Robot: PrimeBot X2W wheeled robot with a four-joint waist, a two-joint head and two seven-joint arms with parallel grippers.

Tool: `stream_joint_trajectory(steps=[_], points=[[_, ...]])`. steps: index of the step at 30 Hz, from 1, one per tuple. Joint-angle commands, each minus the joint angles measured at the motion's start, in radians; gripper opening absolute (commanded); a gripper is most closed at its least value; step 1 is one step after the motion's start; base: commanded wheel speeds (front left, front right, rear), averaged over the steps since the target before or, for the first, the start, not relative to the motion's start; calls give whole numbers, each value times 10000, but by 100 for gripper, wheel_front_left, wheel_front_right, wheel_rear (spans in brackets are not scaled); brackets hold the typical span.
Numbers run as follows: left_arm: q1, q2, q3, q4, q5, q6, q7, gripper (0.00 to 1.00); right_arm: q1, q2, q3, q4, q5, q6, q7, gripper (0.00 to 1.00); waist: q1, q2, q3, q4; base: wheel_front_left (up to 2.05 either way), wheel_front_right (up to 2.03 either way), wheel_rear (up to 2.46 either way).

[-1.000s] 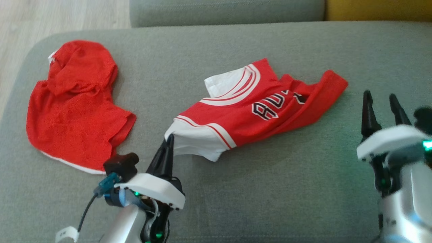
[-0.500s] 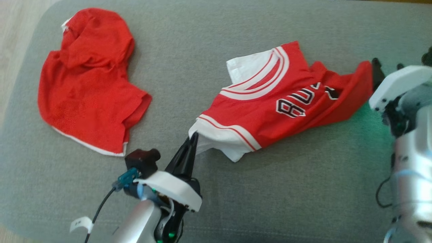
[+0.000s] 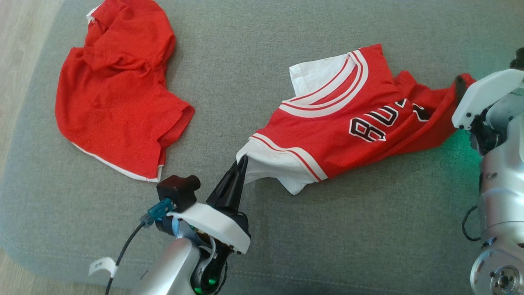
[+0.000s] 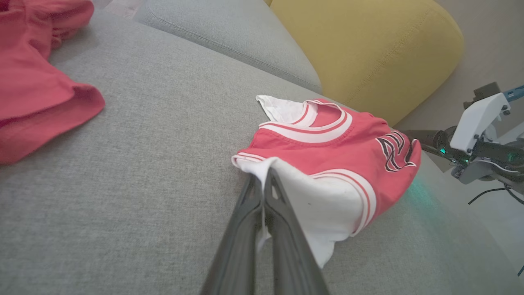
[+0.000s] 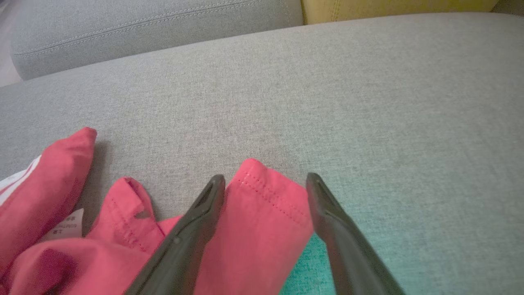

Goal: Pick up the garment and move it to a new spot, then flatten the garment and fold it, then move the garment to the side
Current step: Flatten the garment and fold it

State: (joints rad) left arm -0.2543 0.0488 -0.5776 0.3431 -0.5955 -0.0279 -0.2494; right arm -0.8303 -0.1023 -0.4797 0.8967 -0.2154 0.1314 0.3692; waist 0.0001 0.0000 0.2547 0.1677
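Next, my right gripper grabs the crumpled jersey by the stitched corner of its red hem (image 5: 263, 189) to spread it flat.
The garment (image 3: 348, 135) is a red jersey with white trim and black lettering, lying crumpled across the grey sofa seat (image 3: 368, 229). My left gripper (image 3: 243, 160) is shut on its white near-left corner, and in the left wrist view the white cloth (image 4: 327, 200) drapes over the closed left gripper (image 4: 264, 177). My right gripper (image 5: 266, 178) is open at the jersey's far right end. Its fingers straddle the red hem corner (image 5: 266, 213), which lies between them unpinched. The head view shows that right gripper (image 3: 462, 84) at the red edge.
A second red garment (image 3: 118, 90) lies bunched at the seat's left end, close to the edge and the wooden floor (image 3: 20, 41). A grey back cushion (image 5: 143, 28) and a yellow cushion (image 4: 368, 45) stand behind the seat. Bare seat fabric stretches in front of the jersey.
The head camera has tilted, shifting the whole picture. My right gripper has come forward from beside the jersey to straddle its right hem corner. The left gripper keeps its hold on the white corner.
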Motion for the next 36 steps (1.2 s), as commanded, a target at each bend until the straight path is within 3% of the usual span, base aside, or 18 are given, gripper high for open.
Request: stream_joint_trajectory(steps=[1, 2, 5, 15, 20, 28, 32, 36], points=[[-332, 15, 256, -275, -70, -58, -124, 0, -462, 132, 145, -218, -86, -7, -117, 100, -1, 0, 0, -3, 0, 0, 0], [-333, 15, 263, -276, -73, -54, -124, 0, -495, 139, 110, -134, -129, -7, -160, 100, -1, 0, 5, -7, 0, 0, 0], [-335, 15, 298, -288, -89, -37, -124, 0, -595, 152, -8, 79, -219, -7, -305, 0, -1, 0, 13, -31, 0, 0, 0], [-273, 15, 588, -273, -8, -17, -124, 0, -718, 149, -259, 544, -249, -7, -1142, 0, -1, 0, -255, -295, 0, 0, 0], [-212, 15, 898, -478, 12, -5, -124, 0, -800, 151, 82, 629, 288, -7, -1943, 0, -1, 0, -604, -538, 0, 0, 0], [-401, 68, 1550, -921, -234, -125, -119, 0, -677, -144, 2640, -250, 3060, -7, -3309, 0, -1, 0, -1582, -1052, 0, 0, 0], [-779, 274, 1942, -1618, -714, -181, 329, 0, -90, -838, 4255, -1764, 4797, -7, -3616, 0, -1, 0, -2155, -1276, 0, 0, 0], [-1284, 587, 2333, -2693, -1177, -50, 1159, 0, 538, -1697, 5092, -3409, 6000, -7, -3825, 0, -1, 0, -2682, -1440, 0, 0, 0]])
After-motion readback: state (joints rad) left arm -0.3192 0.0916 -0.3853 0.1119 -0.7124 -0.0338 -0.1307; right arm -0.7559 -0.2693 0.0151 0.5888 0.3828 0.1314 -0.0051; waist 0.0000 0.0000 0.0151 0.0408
